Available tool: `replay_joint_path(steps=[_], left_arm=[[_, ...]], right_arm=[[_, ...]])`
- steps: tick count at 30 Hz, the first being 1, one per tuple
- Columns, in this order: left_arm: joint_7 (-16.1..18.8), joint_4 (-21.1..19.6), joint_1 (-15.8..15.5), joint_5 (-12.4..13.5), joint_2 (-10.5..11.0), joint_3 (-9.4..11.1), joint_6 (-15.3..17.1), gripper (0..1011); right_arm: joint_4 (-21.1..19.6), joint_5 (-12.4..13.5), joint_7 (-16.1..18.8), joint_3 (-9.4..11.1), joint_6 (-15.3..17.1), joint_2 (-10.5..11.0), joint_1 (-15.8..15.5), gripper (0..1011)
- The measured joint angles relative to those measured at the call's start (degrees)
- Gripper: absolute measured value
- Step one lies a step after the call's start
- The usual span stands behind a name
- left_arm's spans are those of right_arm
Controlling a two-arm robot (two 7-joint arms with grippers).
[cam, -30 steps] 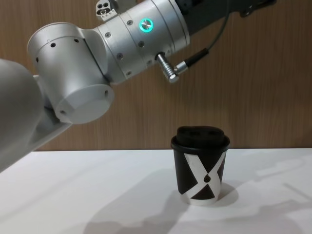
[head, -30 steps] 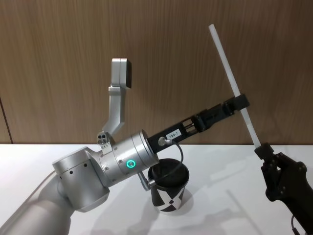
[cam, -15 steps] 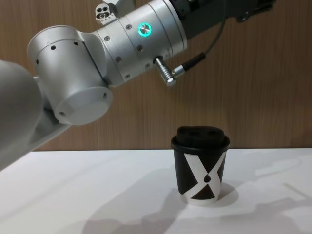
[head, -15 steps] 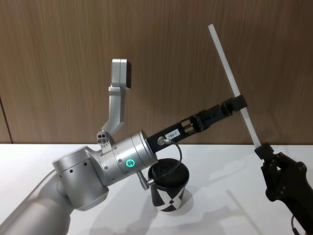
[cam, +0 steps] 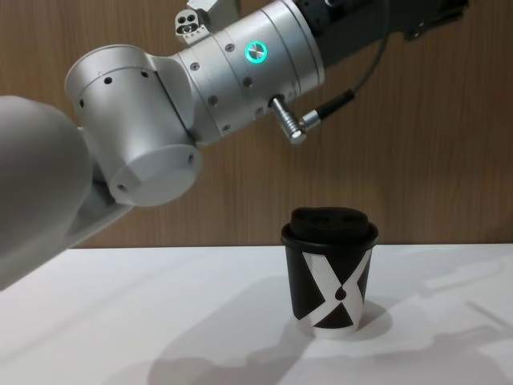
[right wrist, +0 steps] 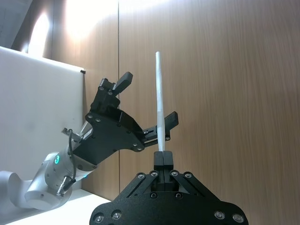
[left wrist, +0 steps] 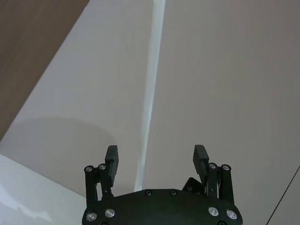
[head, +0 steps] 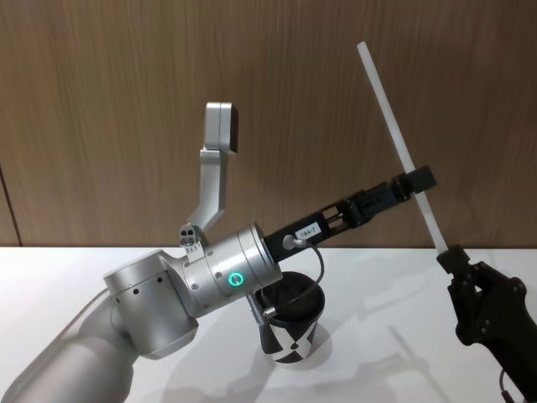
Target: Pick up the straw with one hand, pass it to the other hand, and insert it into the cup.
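I should next grab the straw with my left gripper by its bare part (head: 418, 190) (right wrist: 161, 127) above my right gripper's shut fingers, because those fingers cover the straw's lower end.
The white straw (head: 394, 126) stands tilted in the air, and my right gripper (head: 457, 254) is shut on its lower end; the right wrist view shows the closed fingertips (right wrist: 163, 157) pinching the straw (right wrist: 160, 98). My left gripper (head: 417, 180), on the silver arm with the green ring, reaches across to the straw's lower half. Its fingers (left wrist: 112, 154) stand open with the straw (left wrist: 150, 93) running between them, touching neither. From the right wrist view the left gripper (right wrist: 149, 99) straddles the straw. The black cup (cam: 329, 277) with the white X and domed lid stands on the white table (cam: 120, 321), below the left arm.
The thick silver left arm (cam: 160, 104) hangs over the table to the left of the cup, its dark cable (cam: 353, 76) looping above the lid. A brown wood-panelled wall (head: 101, 101) closes off the back. A wrist camera bracket (head: 216, 159) sticks up from the left arm.
The left arm has shifted a little to the right, carrying its gripper slightly farther around the straw. The straw, the right gripper and the cup have not moved.
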Motion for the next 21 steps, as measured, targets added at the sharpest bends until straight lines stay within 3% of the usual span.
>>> replay_joint_path(steps=[9, 21], left_arm=[[0.43, 0.94, -0.41, -0.14, -0.42, 0.30, -0.68, 997], [0.78, 1.59, -0.68, -0.24, -0.69, 0.51, -1.12, 692]], right_arm=[[0.00, 0.00, 0.00, 0.00, 0.00, 0.00, 0.00, 0], [0.00, 0.00, 0.00, 0.00, 0.00, 0.00, 0.00, 0]])
